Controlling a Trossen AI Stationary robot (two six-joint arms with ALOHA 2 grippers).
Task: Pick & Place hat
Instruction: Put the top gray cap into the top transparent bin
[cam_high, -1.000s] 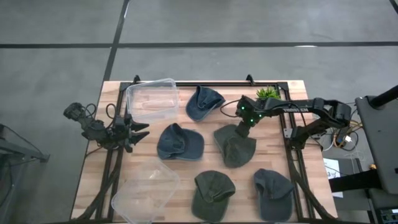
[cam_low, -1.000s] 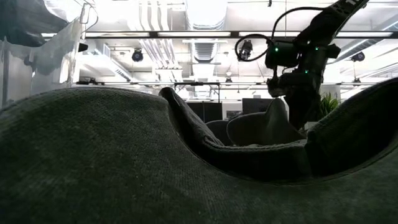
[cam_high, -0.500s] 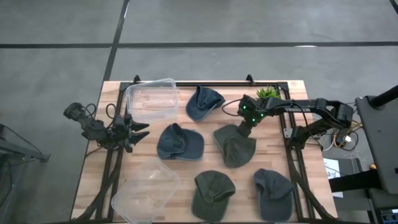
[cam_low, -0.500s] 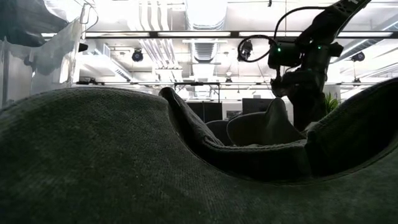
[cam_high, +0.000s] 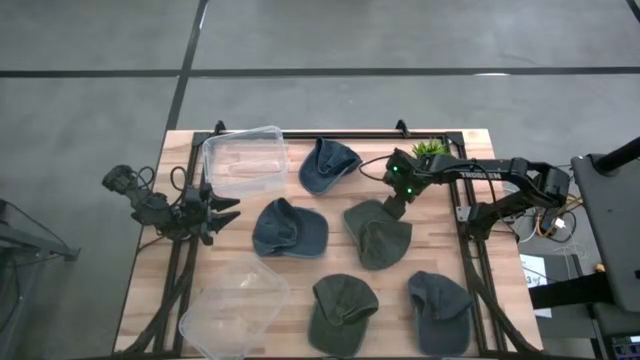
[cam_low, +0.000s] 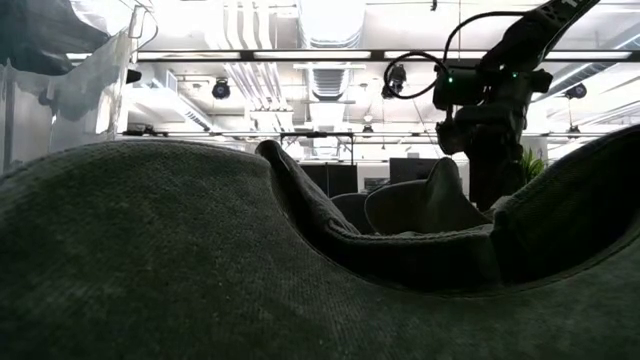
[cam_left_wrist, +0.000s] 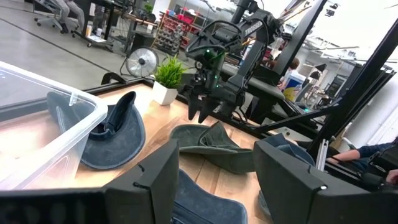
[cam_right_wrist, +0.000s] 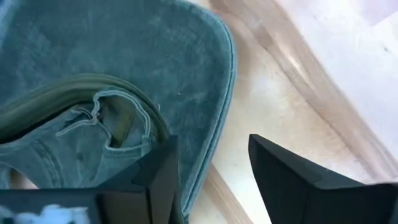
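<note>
My right gripper should take hold of the olive-green hat by its brim's stitched edge (cam_high: 370, 205) next. Then I can put the hat in a clear tub (cam_high: 245, 163).
An olive-green hat (cam_high: 378, 232) lies on the wooden table right of centre, its brim (cam_right_wrist: 186, 74) flat on the boards. My right gripper (cam_high: 393, 198) hangs open just above the hat's far edge, its fingers (cam_left_wrist: 204, 107) pointing down and clear of the cloth. In the right wrist view the hat's inner band (cam_right_wrist: 99, 109) shows beside the spread fingers. My left gripper (cam_high: 225, 212) waits open at the table's left side, level, pointing toward the hats.
Two blue hats (cam_high: 328, 165) (cam_high: 288, 228) lie left of the olive one, and two more hats (cam_high: 342, 310) (cam_high: 440, 308) lie near the front edge. Clear tubs stand at far left (cam_high: 243, 160) and near left (cam_high: 235, 305). A small plant (cam_high: 430, 150) stands behind the right gripper.
My right gripper is open and has yet to grasp the olive-green hat, and has risen a little and drawn slightly toward the table's far edge. The hat stays where it was on the table.
</note>
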